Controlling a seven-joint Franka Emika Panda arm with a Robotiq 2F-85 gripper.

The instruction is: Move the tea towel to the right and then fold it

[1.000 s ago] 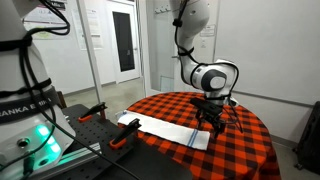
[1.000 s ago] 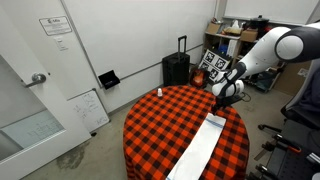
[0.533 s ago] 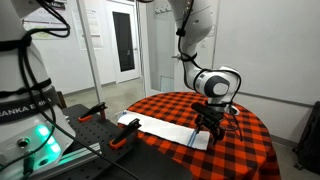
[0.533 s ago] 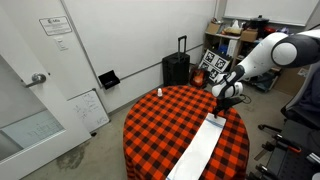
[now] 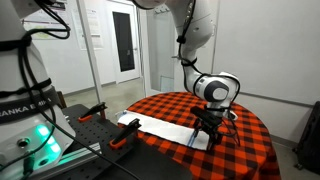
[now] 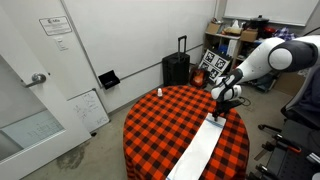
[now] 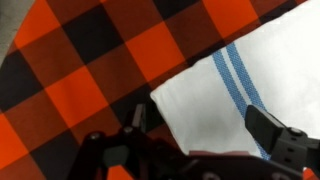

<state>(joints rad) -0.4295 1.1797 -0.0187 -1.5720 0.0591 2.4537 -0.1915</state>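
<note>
The tea towel's end lies between my gripper's low, spread fingers, so it is now time to close. Closing now would catch the tea towel's corner (image 5: 209,140) (image 7: 188,119).
The tea towel (image 5: 165,128) is a long white cloth with blue stripes near its ends, lying flat on the red-and-black checked tablecloth (image 5: 245,150). It also shows in an exterior view (image 6: 203,148) and fills the right of the wrist view (image 7: 250,95), where a corner and two blue stripes are seen. My gripper (image 5: 207,134) is low over the towel's end (image 6: 218,118). In the wrist view its fingers (image 7: 200,135) are spread wide, one on each side of the towel corner, open and holding nothing.
A small white bottle (image 6: 158,92) stands at the far edge of the round table. A black suitcase (image 6: 176,68) and shelves with boxes (image 6: 225,50) stand behind. A bench with orange clamps (image 5: 95,112) adjoins the table.
My gripper has come down a little toward the towel's end, closer to the table. The towel has not moved.
</note>
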